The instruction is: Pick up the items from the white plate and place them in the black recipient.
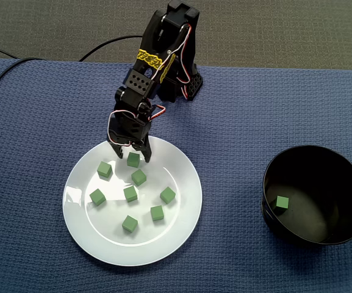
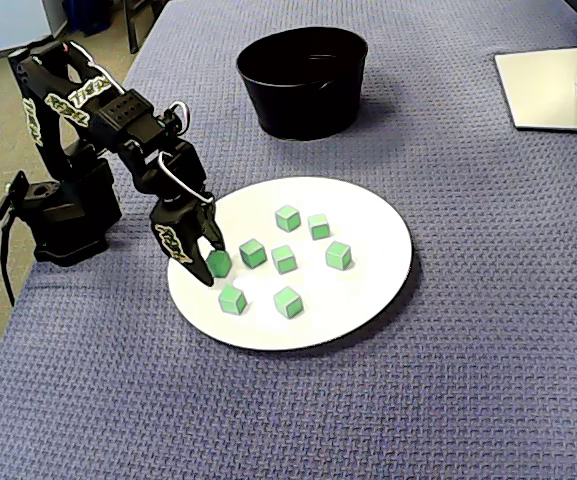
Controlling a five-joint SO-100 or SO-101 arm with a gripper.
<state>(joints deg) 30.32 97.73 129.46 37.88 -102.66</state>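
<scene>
My gripper grabs the green cube between its fingers by the cube's opposite sides next, to move it off the white plate (image 1: pixel 179 168) and into the black recipient.
Several green cubes lie on the white plate (image 1: pixel 179 168) (image 2: pixel 373 215). My gripper (image 1: pixel 132 155) (image 2: pixel 212 262) is low over the plate's edge nearest the arm base, open, fingers pointing down. One green cube (image 1: pixel 133 160) (image 2: pixel 220 264) sits on the plate between the fingers, which straddle it with a gap on each side. Another cube (image 1: pixel 105 170) (image 2: pixel 232 298) lies close by. The black recipient (image 1: pixel 266 183) (image 2: pixel 303 105) stands apart from the plate and holds one green cube (image 1: pixel 282 202); its inside is hidden in the side fixed view.
A blue woven cloth (image 1: pixel 35 122) (image 2: pixel 448 380) covers the table. The arm base (image 1: pixel 185 82) (image 2: pixel 63 215) stands at the cloth's edge, with a black cable (image 1: pixel 5 73) trailing off. A white stand base (image 2: pixel 558 90) sits to the right of the black recipient.
</scene>
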